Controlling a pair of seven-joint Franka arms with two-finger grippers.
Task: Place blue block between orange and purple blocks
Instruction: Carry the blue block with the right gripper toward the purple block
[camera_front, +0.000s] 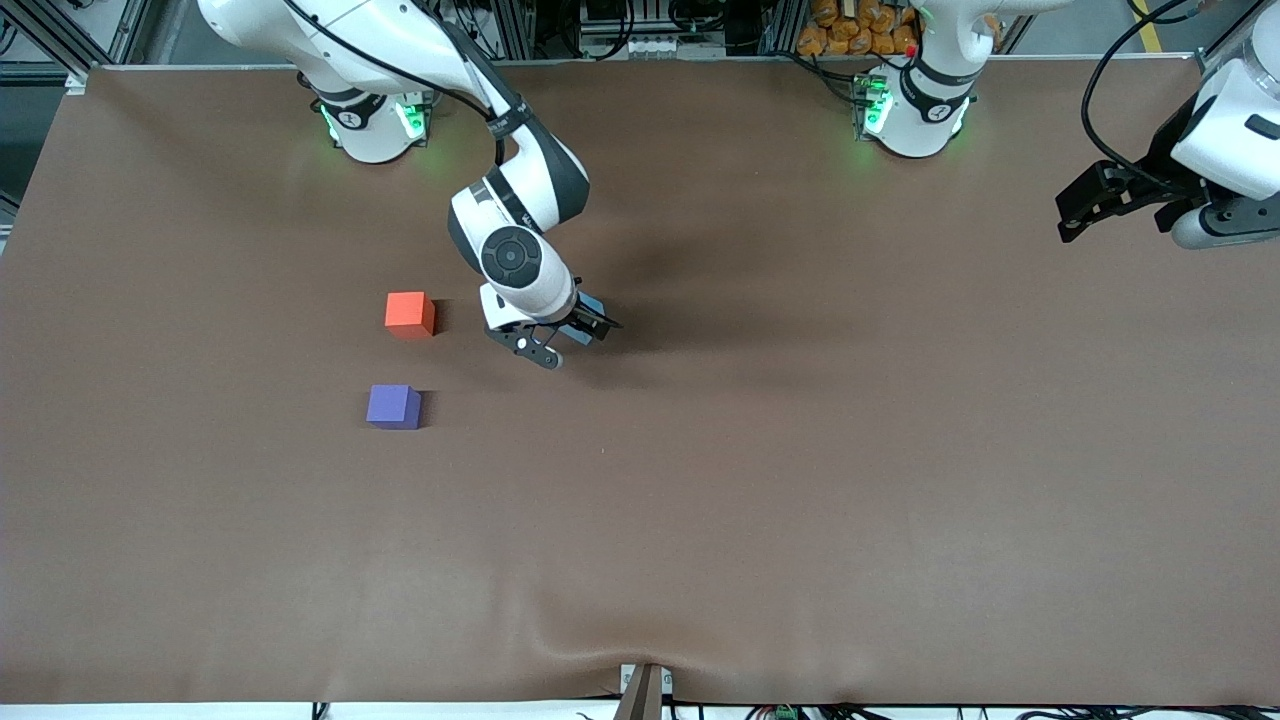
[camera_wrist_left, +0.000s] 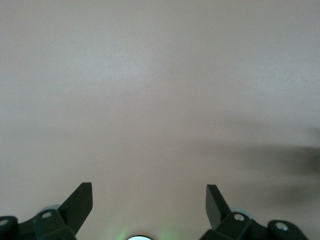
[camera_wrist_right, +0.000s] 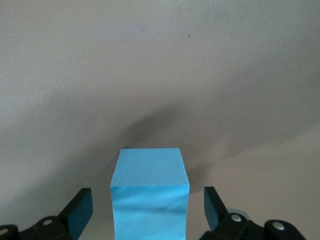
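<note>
I need to grab the blue block (camera_front: 590, 305) by two opposite upright sides with my right gripper next. Then it can go between the orange and purple blocks.
The blue block (camera_wrist_right: 150, 192) stands on the brown table between the spread fingers of my right gripper (camera_wrist_right: 148, 210), with a gap on each side. In the front view the right gripper (camera_front: 573, 340) is low at the table's middle and hides most of the blue block (camera_front: 590, 305). The orange block (camera_front: 409, 313) lies beside it toward the right arm's end. The purple block (camera_front: 393, 406) lies nearer to the front camera than the orange one. My left gripper (camera_front: 1090, 205) is open and empty, and waits up over the left arm's end of the table; its wrist view (camera_wrist_left: 149, 200) shows only bare table.
The brown mat (camera_front: 760, 480) covers the whole table. The two arm bases (camera_front: 375, 120) (camera_front: 915, 110) stand along the edge farthest from the front camera. A small bracket (camera_front: 643, 690) sits at the table's front edge.
</note>
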